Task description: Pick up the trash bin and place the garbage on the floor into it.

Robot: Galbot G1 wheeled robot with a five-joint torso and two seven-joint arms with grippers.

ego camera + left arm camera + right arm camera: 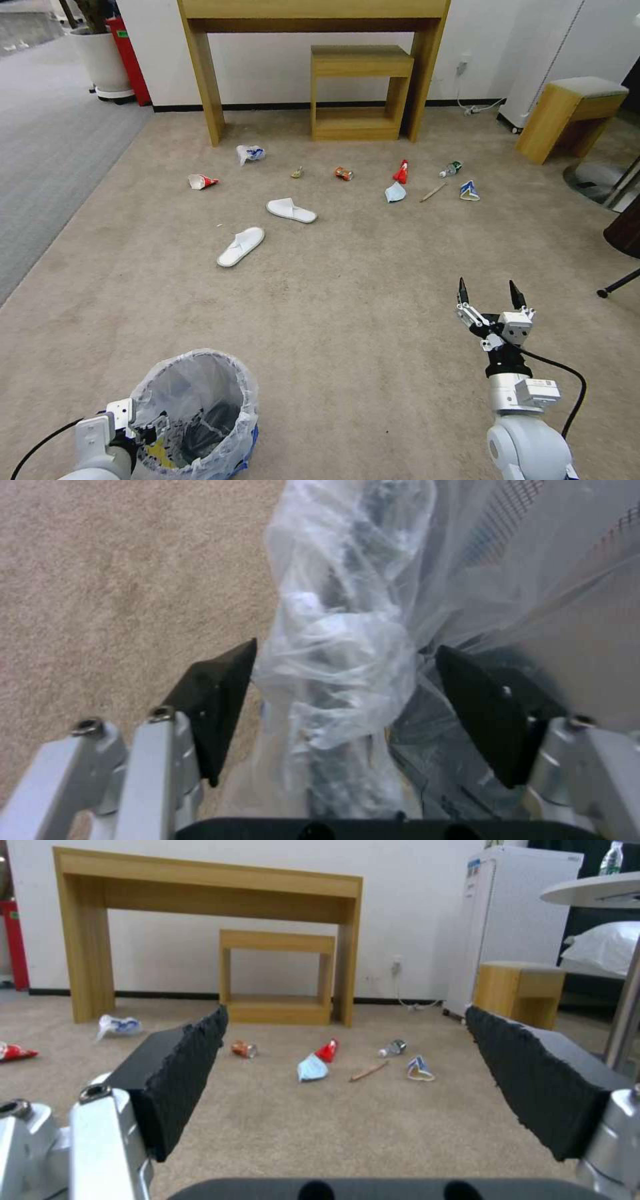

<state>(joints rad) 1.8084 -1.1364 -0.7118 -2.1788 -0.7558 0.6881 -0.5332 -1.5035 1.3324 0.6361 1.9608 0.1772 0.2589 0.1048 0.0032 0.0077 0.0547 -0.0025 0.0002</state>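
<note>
The left gripper should next grab the trash bin by its thin bag-covered rim to pick the bin up, because the trash bin's round body is far wider than the gripper's open fingers.
The trash bin, dark and lined with a translucent bag, stands on the beige floor at the near left. My left gripper is open at its near rim, one finger on each side of the bag-covered edge. My right gripper hovers open over bare carpet at the near right. The garbage lies farther off: two white slippers, a paper cup, a white-blue bag, an orange can, a red wrapper, a pale blue face mask, a stick and a small bottle.
A wooden desk with a low shelf unit under it stands against the back wall. A wooden stool and a dark stand leg are on the right. Grey carpet and a white planter lie on the left.
</note>
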